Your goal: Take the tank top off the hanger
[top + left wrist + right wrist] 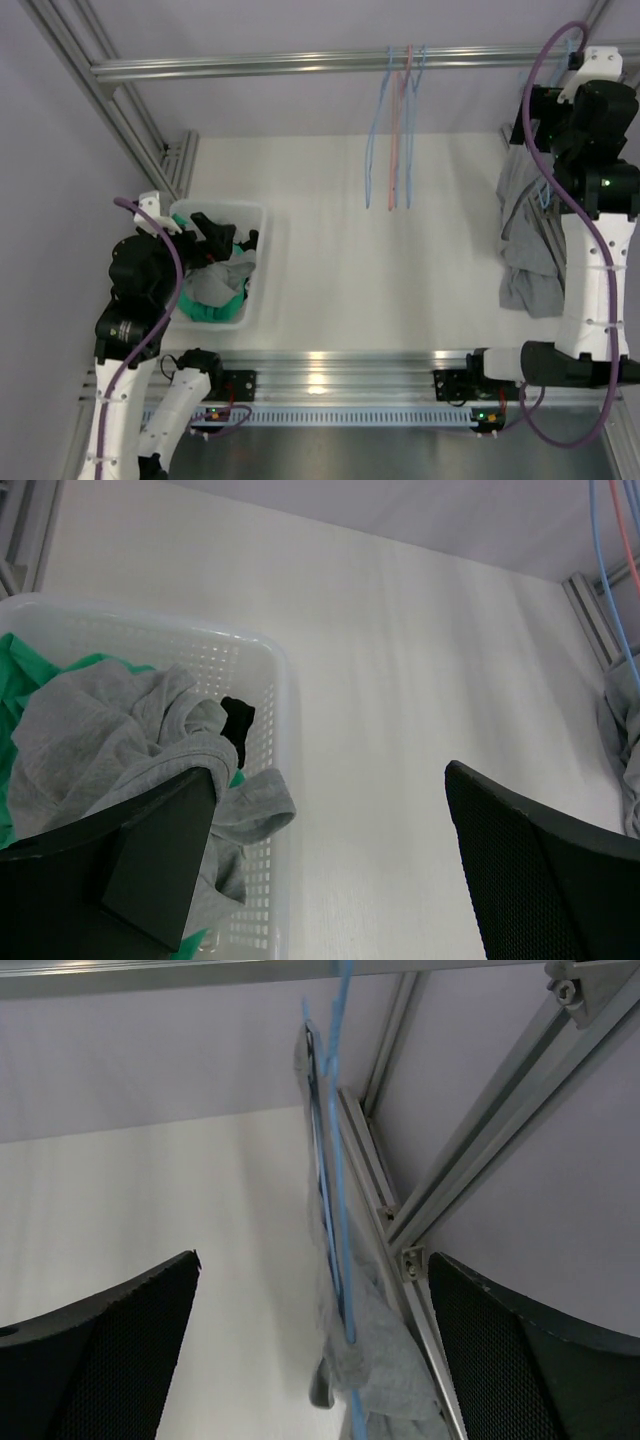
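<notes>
My fingers are still short of the hanger's wire, so it is too early to close. My right gripper should move down about 7 cm and outward about 4 cm first, then close on the hanger's wire.
A grey tank top (530,250) hangs on a blue hanger (543,195) at the right end of the rail, its lower part bunched on the table. In the right wrist view the hanger (335,1190) and tank top (365,1360) appear in the gap between the fingers of my open right gripper (315,1260), but they are still beyond the fingertips. My left gripper (330,772) stands open over the right rim of a white basket (280,680), holding nothing. A grey garment (110,740) lies in the basket, one strap draped over the rim beside my left finger.
Three empty hangers (395,130), two blue and one pink, hang mid-rail. The basket (255,215) at the left also holds green and black garments. Aluminium frame posts (440,1200) stand close behind the hanging tank top.
</notes>
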You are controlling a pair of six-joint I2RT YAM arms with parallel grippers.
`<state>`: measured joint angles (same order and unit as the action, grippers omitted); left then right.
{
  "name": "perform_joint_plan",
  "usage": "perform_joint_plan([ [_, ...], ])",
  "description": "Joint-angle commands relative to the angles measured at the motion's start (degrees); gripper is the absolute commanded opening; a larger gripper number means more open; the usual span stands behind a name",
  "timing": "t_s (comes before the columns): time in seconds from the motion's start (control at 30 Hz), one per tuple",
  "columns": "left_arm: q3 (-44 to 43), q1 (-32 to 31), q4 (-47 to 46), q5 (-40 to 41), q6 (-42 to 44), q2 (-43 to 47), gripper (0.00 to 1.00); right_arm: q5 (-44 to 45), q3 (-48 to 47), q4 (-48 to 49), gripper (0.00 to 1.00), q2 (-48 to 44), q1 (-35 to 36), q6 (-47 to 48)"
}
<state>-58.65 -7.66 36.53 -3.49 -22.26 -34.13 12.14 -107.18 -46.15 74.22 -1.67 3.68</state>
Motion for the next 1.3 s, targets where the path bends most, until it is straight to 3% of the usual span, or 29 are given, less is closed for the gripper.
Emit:
perform_joint_plan([
  [0.0, 0.38, -0.16, 0.47, -3.37, 3.89, -0.24, 0.99, -1.85, -4.01, -0.7, 0.92, 3.38, -3.86, -0.43],
  [0.13, 1.35, -0.16, 0.47, -4.69, 3.63, -0.76, 0.99, -5.54, -2.16, 1.33, 0.78, 7.25, -6.41, -1.13],
  [0.17, 1.35, -0.25, 0.38, -4.69, 3.63, -0.68, 0.99, -6.51, -1.9, 1.24, 0.66, 7.87, -6.76, -1.48],
  [0.37, 1.7, -1.04, 0.38, -2.23, 4.07, -0.24, 0.99, -7.05, 0.65, 3.35, 0.36, 7.79, -6.77, -2.45],
  [0.4, 1.79, -1.56, 0.38, -1.53, 4.15, -0.32, 0.99, -6.0, 0.83, 3.52, 0.16, 7.09, -6.77, -2.45],
  [0.47, 2.05, -1.92, 0.29, -1.35, 4.16, -0.5, 0.99, -5.2, 1.35, 4.4, 0.04, 6.3, -6.77, -2.45],
  [0.57, 2.49, -1.92, 0.29, -1.35, 4.07, -0.5, 0.99, -5.98, 1.88, 5.81, 0.03, 5.33, -6.77, -2.72],
  [0.87, 2.32, -1.92, 0.38, -1.61, 4.07, -1.11, 0.99, -20.75, 8.29, 16.87, 0.0, 0.76, -6.68, -6.4],
  [1.0, 2.58, -1.92, 0.38, -1.44, 4.07, -1.03, 0.99, -21.28, 15.49, 30.63, 0.0, -4.68, -6.68, -8.78],
  [1.27, 2.32, -2.18, 0.29, -3.71, 4.77, -2.08, 0.99, -25.22, 25.16, 45.43, 0.0, -9.88, -6.59, -11.77],
])
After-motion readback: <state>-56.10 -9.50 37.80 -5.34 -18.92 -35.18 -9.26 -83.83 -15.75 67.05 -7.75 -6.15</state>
